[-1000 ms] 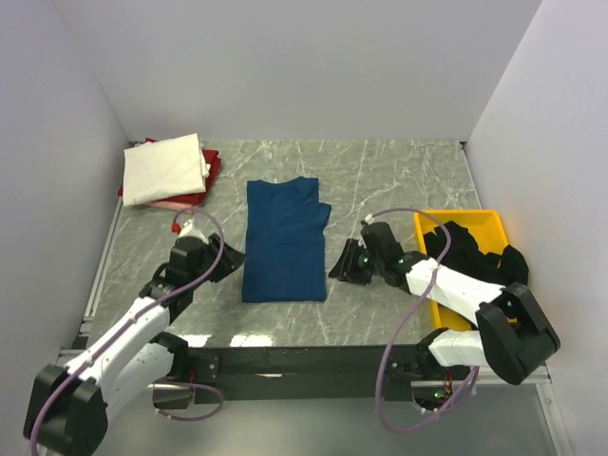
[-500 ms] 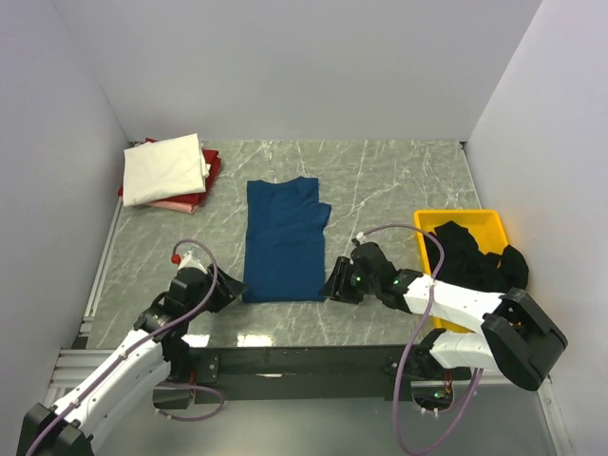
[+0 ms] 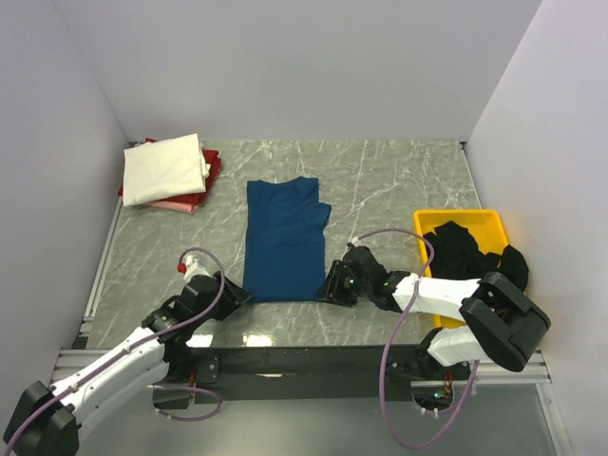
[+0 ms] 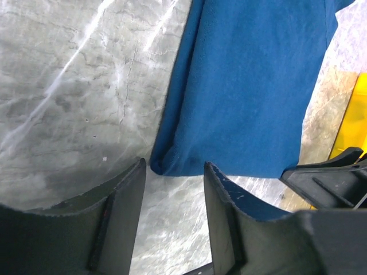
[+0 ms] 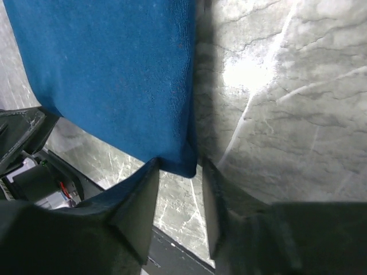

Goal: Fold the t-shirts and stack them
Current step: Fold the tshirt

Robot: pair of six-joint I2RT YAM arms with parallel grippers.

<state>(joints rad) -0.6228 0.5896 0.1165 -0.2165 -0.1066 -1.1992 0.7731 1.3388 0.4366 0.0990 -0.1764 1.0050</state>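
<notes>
I should close my left gripper on the t-shirt's near corner (image 3: 249, 297) (image 4: 166, 165) now, because that corner is between its open fingers.
A dark blue t-shirt (image 3: 283, 242), folded into a long strip, lies flat in the middle of the table. My left gripper (image 3: 237, 293) is open at its near left corner; in the left wrist view the corner (image 4: 172, 165) sits just at the tips of the gripper (image 4: 175, 172). My right gripper (image 3: 329, 288) is open at the near right corner; in the right wrist view the corner (image 5: 179, 163) lies between the tips of the gripper (image 5: 178, 169). A folded cream shirt (image 3: 166, 168) tops a red one (image 3: 211, 169) at the far left. A black shirt (image 3: 472, 253) lies crumpled in the tray.
The yellow plastic tray (image 3: 459, 219) stands at the right, beside the right arm. The table's near edge with its black rail (image 3: 304, 359) runs just in front of both grippers. Grey walls close the left, far and right sides.
Both grippers have moved along the blue shirt's sides towards the near edge and now sit at its near corners. The shirt has not moved.
</notes>
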